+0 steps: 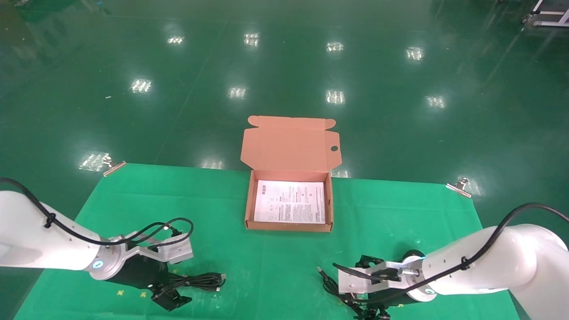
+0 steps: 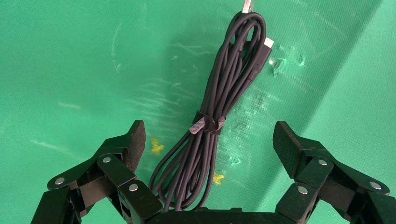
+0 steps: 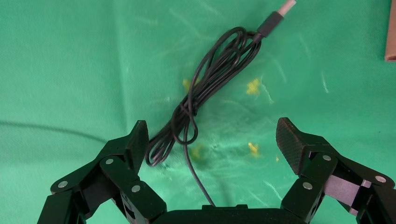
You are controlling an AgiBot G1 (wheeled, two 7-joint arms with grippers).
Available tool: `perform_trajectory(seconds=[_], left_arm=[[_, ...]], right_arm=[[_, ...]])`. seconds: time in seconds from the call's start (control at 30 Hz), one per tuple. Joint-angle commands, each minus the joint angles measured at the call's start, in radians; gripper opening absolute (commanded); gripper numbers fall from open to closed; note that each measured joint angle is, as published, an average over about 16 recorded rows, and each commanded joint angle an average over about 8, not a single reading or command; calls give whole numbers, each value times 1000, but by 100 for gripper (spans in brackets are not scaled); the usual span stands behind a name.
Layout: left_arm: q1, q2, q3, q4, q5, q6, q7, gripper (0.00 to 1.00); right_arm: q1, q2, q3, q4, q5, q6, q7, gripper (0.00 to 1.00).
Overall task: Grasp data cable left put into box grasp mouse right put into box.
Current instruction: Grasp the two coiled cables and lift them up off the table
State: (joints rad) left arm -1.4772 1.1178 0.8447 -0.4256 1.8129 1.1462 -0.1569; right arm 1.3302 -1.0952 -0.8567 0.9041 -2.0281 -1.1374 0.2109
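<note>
Loose loops are fanning out at both ends of the bundle. I need to grab the data cable (image 2: 224,88) by its strapped middle (image 2: 209,124) next with my left gripper.
The data cable (image 2: 224,88), a thin black bundle tied with a strap, lies on the green cloth (image 2: 70,70). My left gripper (image 2: 210,140) is open and straddles the bundle's near end without touching it; in the head view the cable (image 1: 202,281) lies at front left beside that gripper (image 1: 171,288). My right gripper (image 3: 213,135) is open over the mouse's coiled cord (image 3: 205,79) and USB plug (image 3: 280,11). The mouse (image 1: 412,256) shows only as a black hump with a blue mark behind the right wrist. The box (image 1: 289,226) stands open at the table's middle.
The box lid (image 1: 291,143) stands up at the back, and a white printed sheet (image 1: 291,202) lines the bottom. Metal clips (image 1: 113,168) (image 1: 460,186) hold the cloth at the far corners. Small yellow marks (image 3: 253,86) dot the cloth. A box corner (image 3: 391,32) shows in the right wrist view.
</note>
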Motion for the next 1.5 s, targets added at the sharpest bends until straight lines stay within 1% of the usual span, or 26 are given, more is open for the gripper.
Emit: perform_trajectory(seconds=[0.03, 0.23, 0.27, 0.5, 0.53, 1.5], left_arm=[[-4, 2, -2, 15, -3, -2, 13, 100], [-10, 8, -6, 43, -11, -2, 42, 100], [-10, 8, -7, 46, -12, -2, 46, 100], [-14, 10, -9, 66, -16, 1, 65, 12], [-15, 10, -9, 68, -17, 1, 66, 0], [-13, 9, -7, 57, -14, 3, 62, 0]], right_arm=[[6, -9, 4, -22, 10, 0, -1, 100], [4, -22, 4, -53, 20, -6, -2, 100], [3, -24, 4, -58, 19, -5, -1, 93], [-9, -33, 15, -82, 23, 19, 20, 6], [-11, -34, 17, -84, 24, 21, 22, 0], [-5, -29, 9, -73, 23, 10, 11, 0]])
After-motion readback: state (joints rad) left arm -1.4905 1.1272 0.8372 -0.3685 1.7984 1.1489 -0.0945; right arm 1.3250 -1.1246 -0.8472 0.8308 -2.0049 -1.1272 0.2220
